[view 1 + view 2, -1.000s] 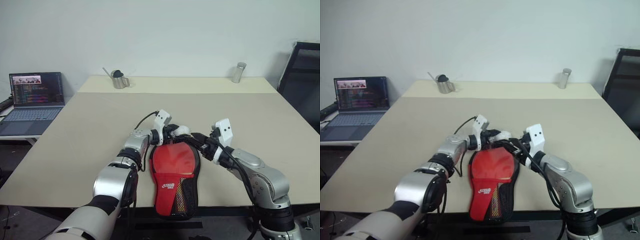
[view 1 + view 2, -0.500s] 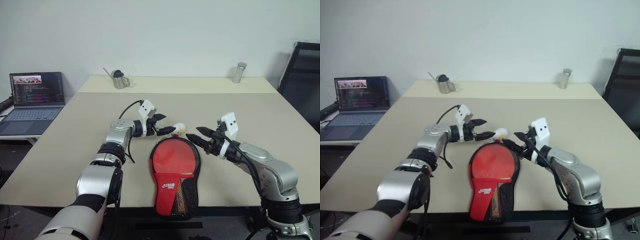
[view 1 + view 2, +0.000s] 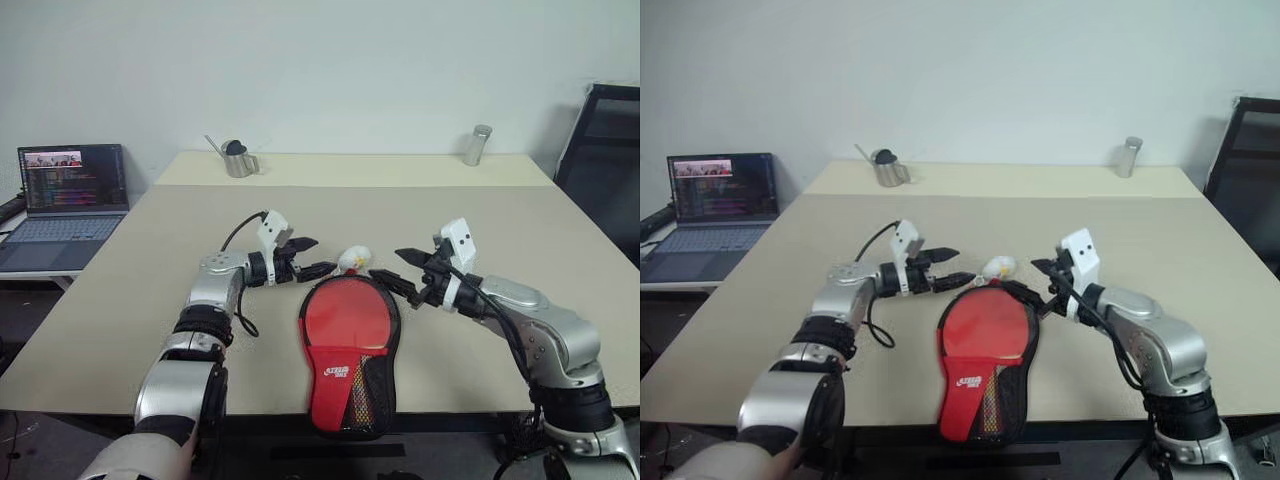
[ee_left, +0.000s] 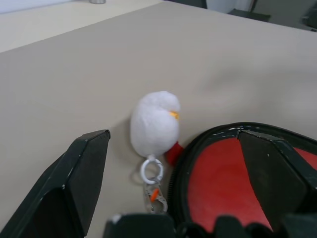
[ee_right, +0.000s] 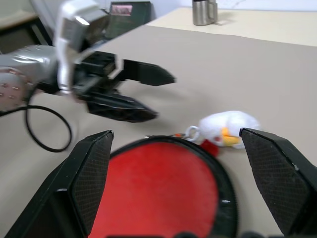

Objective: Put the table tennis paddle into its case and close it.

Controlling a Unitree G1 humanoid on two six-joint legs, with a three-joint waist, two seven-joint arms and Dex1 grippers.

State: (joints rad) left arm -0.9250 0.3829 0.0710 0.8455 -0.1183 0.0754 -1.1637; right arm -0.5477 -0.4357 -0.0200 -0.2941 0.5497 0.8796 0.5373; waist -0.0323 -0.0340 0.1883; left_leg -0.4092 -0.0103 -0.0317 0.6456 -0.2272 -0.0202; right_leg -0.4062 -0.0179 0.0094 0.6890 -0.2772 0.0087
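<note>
My right gripper grabs the small white plush charm [image 3: 352,260] at the case's far end next, since the charm is clipped to the zipper pull that closes the case [image 3: 347,313].
The case [image 3: 345,325] lies flat near the table's front edge, red side up, with a white logo, a mesh pocket and a black rim around its round end. The paddle's handle shows through the mesh pocket. A small white plush charm [image 3: 352,260] on a ring lies at the case's far end. My left gripper [image 3: 322,255] hovers open just left of the charm, touching nothing. At the right of the charm my right gripper [image 3: 386,263] is open too, its fingers clear of the case rim. The right wrist view shows the case [image 5: 153,193], the charm [image 5: 228,126] and the left gripper [image 5: 158,96].
The beige table [image 3: 450,210] stretches far behind the case. A metal cup [image 3: 238,160] stands at the back left and a metal shaker [image 3: 478,145] at the back right. A laptop [image 3: 72,200] sits on a side desk to the left. A black chair [image 3: 605,150] is at the right.
Both grippers were bunched at the case's far end. The left has drawn away to the left, and the right has opened and lifted slightly off the rim. The case stays put.
</note>
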